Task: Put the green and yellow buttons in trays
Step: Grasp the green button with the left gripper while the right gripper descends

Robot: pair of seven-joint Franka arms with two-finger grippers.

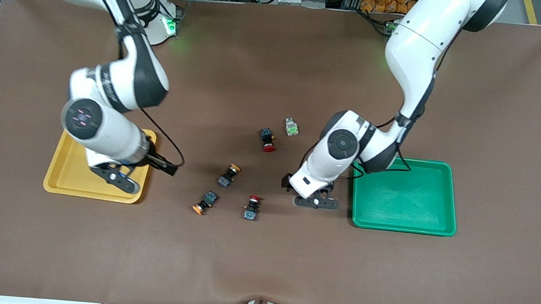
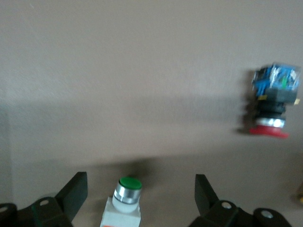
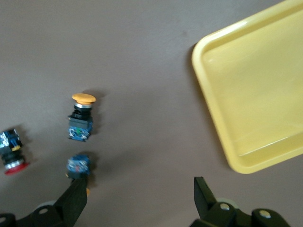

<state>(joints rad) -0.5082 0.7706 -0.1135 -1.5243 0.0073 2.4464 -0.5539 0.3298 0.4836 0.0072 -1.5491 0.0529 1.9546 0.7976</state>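
The green button needs to go in the green tray. My left gripper will next grab it by its white body (image 2: 120,216).
My left gripper (image 1: 316,202) is open, low over the table beside the green tray (image 1: 408,198). In the left wrist view a white-bodied button with a green cap (image 2: 127,198) sits between the open fingers (image 2: 75,191), touching neither; my hand hides it from the front. A second white-grey button (image 1: 292,127) lies farther from the camera. Two dark buttons with orange-yellow caps (image 1: 229,175) (image 1: 204,202) lie mid-table and also show in the right wrist view (image 3: 81,118) (image 3: 78,166). My right gripper (image 1: 119,179) is open and empty (image 3: 139,189) at the yellow tray's (image 1: 70,173) edge.
Two dark switches with red caps lie on the brown mat, one (image 1: 267,140) near the white-grey button and one (image 1: 252,207) beside my left gripper. One red-capped switch shows in the left wrist view (image 2: 273,106) and one in the right wrist view (image 3: 9,151). Both trays hold nothing.
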